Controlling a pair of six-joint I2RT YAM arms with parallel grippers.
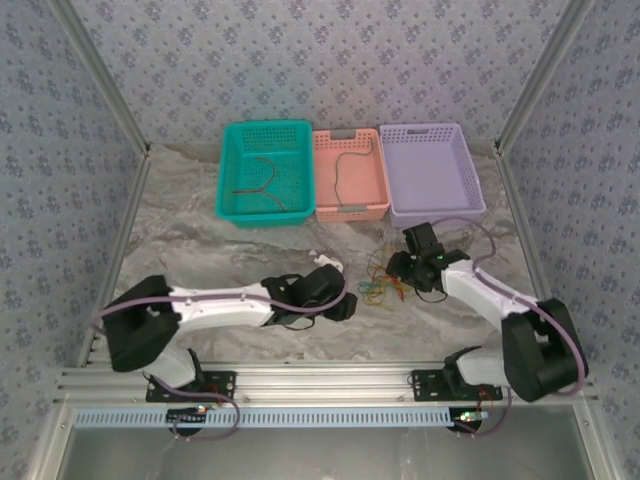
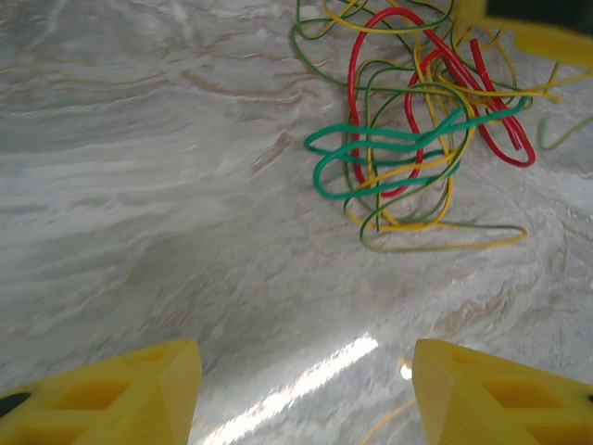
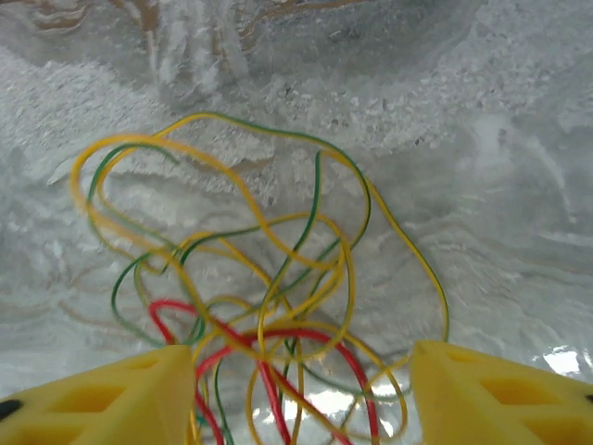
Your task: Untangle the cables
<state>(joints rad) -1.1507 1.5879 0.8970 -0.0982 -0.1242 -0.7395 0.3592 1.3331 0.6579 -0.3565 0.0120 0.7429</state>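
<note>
The yellow-and-green cable is tangled with the red cables, and my right gripper needs to grab its loops at the tangle's far side point(image 1: 383, 253) point(image 3: 339, 165) to untangle it.
The cables point(image 1: 382, 285) lie in a loose tangle on the marble table between the two arms. In the left wrist view the red, green and yellow cables point(image 2: 417, 139) loop over each other ahead of my left gripper point(image 2: 306, 389). That gripper is open, with only bare table between its yellow fingers. My left gripper point(image 1: 345, 305) sits just left of the tangle. My right gripper point(image 1: 400, 268) hangs over the tangle's far right side. It is open, and the cables point(image 3: 278, 306) lie on the table below and between the fingers of my right gripper point(image 3: 301, 389).
Three baskets stand at the back: a teal basket point(image 1: 228, 170) holding a red cable point(image 1: 262, 185), a pink basket point(image 1: 350, 212) holding a thin cable point(image 1: 345, 170), and a purple basket point(image 1: 435, 210). A small white scrap point(image 1: 325, 260) lies near the left gripper.
</note>
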